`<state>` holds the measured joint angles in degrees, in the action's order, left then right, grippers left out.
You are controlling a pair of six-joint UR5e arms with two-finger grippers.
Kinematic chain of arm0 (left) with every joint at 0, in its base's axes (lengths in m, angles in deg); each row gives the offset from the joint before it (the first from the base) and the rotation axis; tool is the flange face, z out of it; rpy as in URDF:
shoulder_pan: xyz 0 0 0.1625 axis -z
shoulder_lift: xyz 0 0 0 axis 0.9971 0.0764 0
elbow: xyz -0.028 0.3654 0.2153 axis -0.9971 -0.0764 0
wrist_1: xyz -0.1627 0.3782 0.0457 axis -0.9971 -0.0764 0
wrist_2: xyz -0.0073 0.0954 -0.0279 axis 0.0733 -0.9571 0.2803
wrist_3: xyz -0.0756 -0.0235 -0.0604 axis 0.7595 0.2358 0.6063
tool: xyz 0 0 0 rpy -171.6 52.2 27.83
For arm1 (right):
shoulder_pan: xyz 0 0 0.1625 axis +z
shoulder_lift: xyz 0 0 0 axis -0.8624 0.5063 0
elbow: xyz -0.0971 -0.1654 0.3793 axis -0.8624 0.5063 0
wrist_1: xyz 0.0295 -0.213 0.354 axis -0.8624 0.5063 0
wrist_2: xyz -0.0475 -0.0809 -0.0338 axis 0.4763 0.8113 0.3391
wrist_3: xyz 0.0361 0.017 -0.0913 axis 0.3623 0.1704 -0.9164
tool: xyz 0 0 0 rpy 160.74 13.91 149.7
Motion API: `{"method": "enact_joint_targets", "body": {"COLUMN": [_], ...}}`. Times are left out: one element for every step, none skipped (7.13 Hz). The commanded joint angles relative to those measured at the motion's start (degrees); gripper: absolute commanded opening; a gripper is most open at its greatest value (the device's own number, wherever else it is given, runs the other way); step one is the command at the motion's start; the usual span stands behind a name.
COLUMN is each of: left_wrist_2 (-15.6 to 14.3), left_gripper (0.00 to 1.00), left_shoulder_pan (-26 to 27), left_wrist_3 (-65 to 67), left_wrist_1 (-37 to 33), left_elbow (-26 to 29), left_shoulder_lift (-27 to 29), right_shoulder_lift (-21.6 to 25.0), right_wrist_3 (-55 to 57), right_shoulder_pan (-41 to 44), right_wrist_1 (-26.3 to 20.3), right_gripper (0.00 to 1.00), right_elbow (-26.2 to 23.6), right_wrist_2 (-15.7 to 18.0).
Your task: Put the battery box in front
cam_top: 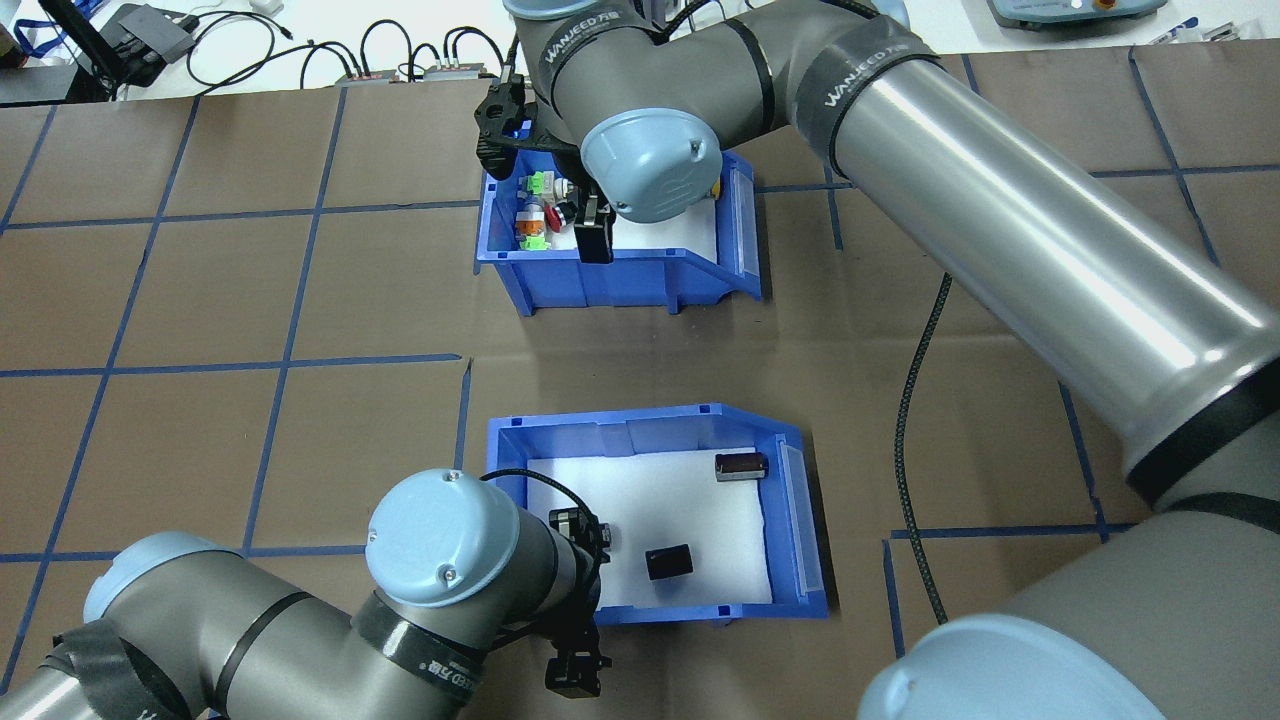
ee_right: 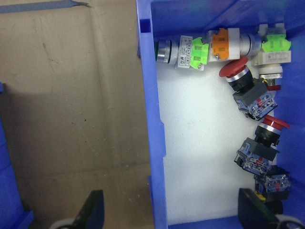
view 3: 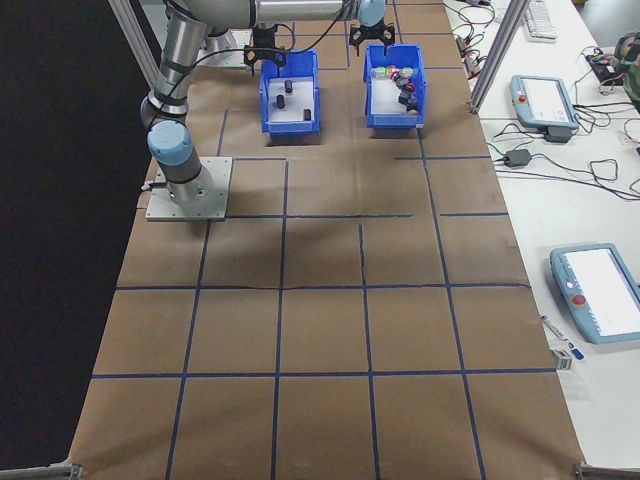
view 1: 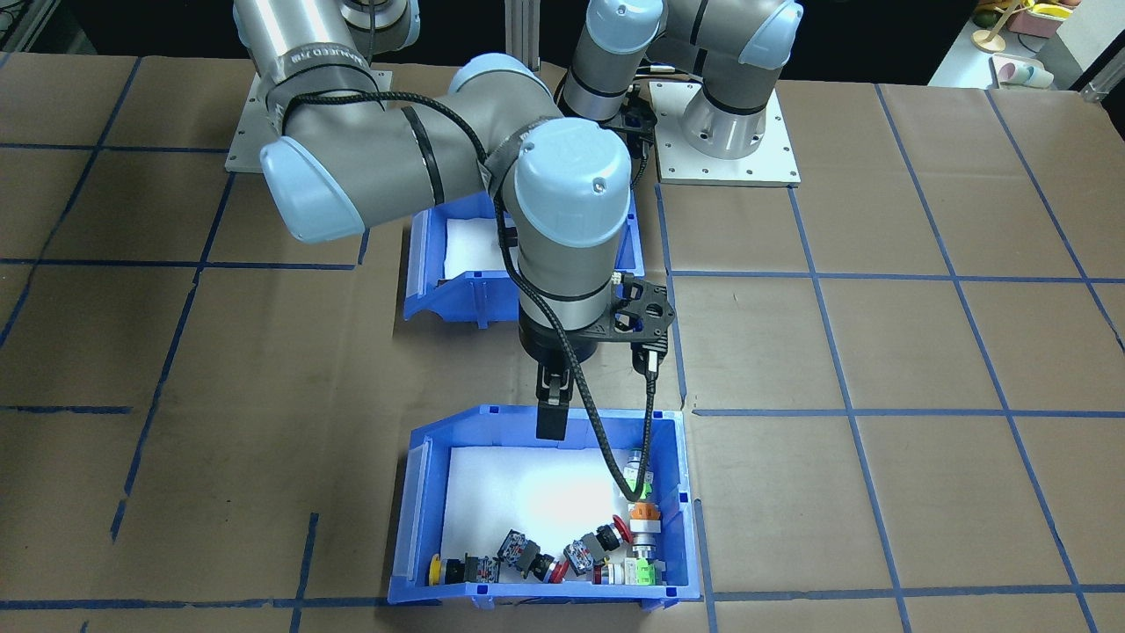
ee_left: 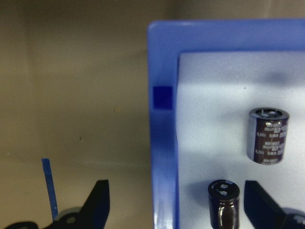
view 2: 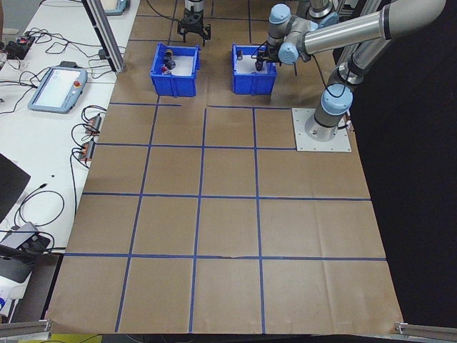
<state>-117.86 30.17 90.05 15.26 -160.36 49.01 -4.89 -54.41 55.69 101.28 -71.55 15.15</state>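
I will grab the switch bin with my right gripper by its side opposite the red push-buttons, so that the front is clear for the capacitor box [view 1: 457, 294].
The capacitor box [cam_top: 800, 520] is the blue bin nearest the robot, with a white foam floor and three dark capacitors [cam_top: 740, 466] lying in it. My left gripper [cam_top: 572, 528] stands open at its near wall. In the left wrist view the fingers [ee_left: 97, 205] straddle that blue wall [ee_left: 164, 143], one outside and one inside beside a capacitor. My right gripper [cam_top: 595, 232] is open over the farther switch bin [cam_top: 620, 280], straddling that bin's wall [ee_right: 152, 119] without holding it. In the front-facing view the right arm hides most of the capacitor box [view 1: 457, 294].
The switch bin [view 1: 413, 519] holds several colourful push-buttons [ee_right: 252, 102] along one side. Brown paper with blue tape lines [cam_top: 290, 365] covers the table. The right arm's black cable [cam_top: 915, 400] hangs to the right of the capacitor box. Two teach pendants [view 3: 600, 290] lie on a side table.
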Motion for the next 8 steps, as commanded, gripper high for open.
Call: {"method": "enact_joint_targets", "body": {"left_wrist_2": [0.1, 0.2, 2.8, 4.8, 5.1, 5.1, 5.0, 5.0], "left_gripper": [0.89, 0.63, 0.37, 0.24, 0.11, 0.0, 0.0, 0.0], "left_shoulder_pan": [0.7, 0.8, 0.8, 0.8, 0.8, 0.8, 0.8, 0.8], "left_wrist_3": [0.2, 0.1, 0.2, 0.1, 0.0, -0.3, -0.3, -1.2], "left_wrist_1": [1.4, 2.4, 3.0, 3.3, 5.0, 6.3, 6.4, 6.5], "left_elbow": [0.0, 0.0, 0.0, 0.0, 0.0, 0.0, 0.1, 0.2], "left_shoulder_lift": [1.1, 1.6, 1.6, 1.8, 2.1, 2.5, 2.4, 2.1], "right_shoulder_lift": [-2.8, -4.8, -6.9, -7.7, -7.9, -7.8, -7.7, -7.3], "right_wrist_3": [-0.3, 0.4, 0.4, 0.2, -0.2, -0.1, -0.3, -0.7], "right_shoulder_pan": [1.5, 2.4, 3.0, 3.0, 3.0, 3.0, 2.9, 2.8], "right_wrist_1": [1.5, 1.8, 1.9, 3.1, 3.3, 3.3, 3.2, 3.2], "right_gripper": [1.0, 1.0, 1.0, 1.0, 1.0, 0.76, 0.39, 0.14], "right_elbow": [0.5, 0.4, 0.6, 0.4, 0.5, 0.5, 0.5, 0.6], "right_wrist_2": [-0.4, -0.2, 0.0, -0.1, -0.1, 0.1, 0.3, 0.3]}}
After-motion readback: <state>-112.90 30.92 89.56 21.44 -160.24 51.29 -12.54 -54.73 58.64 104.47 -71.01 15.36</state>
